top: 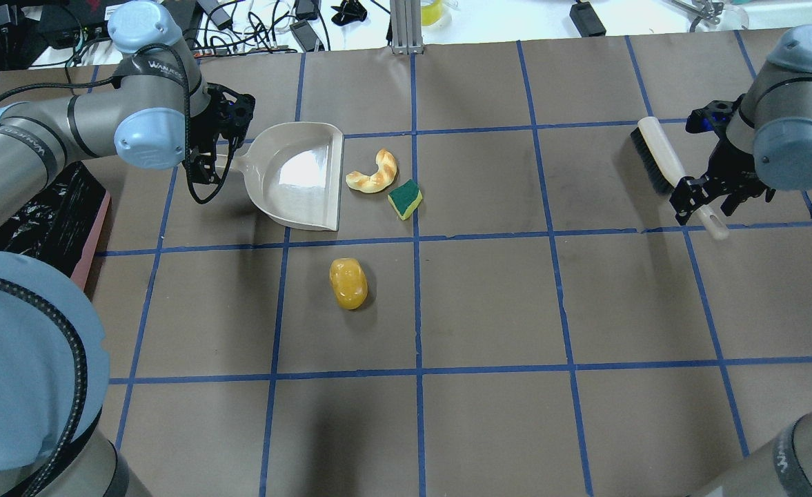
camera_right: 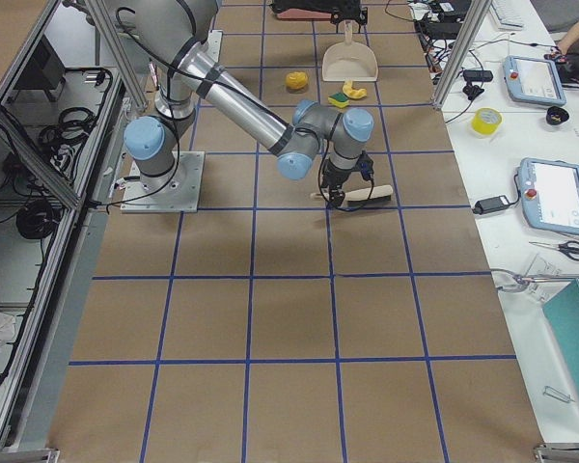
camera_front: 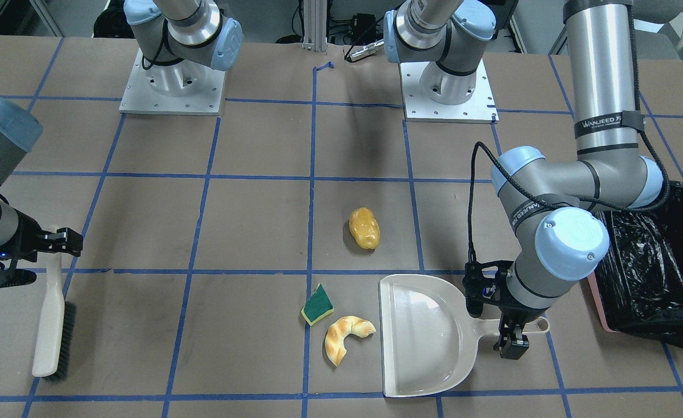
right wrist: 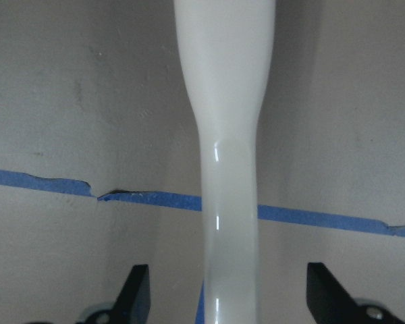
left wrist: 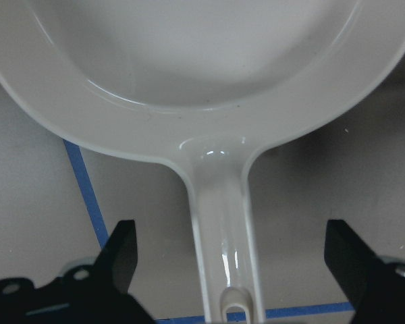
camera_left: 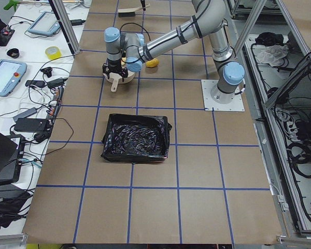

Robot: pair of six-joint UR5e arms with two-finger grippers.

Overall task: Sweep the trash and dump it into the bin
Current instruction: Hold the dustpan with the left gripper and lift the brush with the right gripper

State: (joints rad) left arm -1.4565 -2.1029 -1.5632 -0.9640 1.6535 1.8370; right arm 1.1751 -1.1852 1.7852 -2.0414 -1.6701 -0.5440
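Note:
My right gripper should sweep the trash into the dustpan (camera_front: 422,334) next, so it should hold the cream brush by its slim handle (camera_front: 53,271).
The trash lies mid-table: a yellow-orange potato-like lump (top: 348,283), a green-and-yellow sponge wedge (top: 406,199) and a golden croissant piece (top: 374,172), the last two just off the cream dustpan's (top: 302,176) open lip. My left gripper (left wrist: 233,270) is open, its fingers wide on either side of the dustpan handle without touching it. My right gripper (right wrist: 231,297) is open too, straddling the white handle of the brush (top: 657,155), which lies flat at the far right. The bin (camera_left: 136,137), pink with a black bag liner, sits beyond my left arm.
Blue tape lines grid the brown table cover (top: 488,304). The two arm bases (camera_front: 173,87) stand at the robot's edge. Cables and devices lie beyond the far table edge (top: 295,21).

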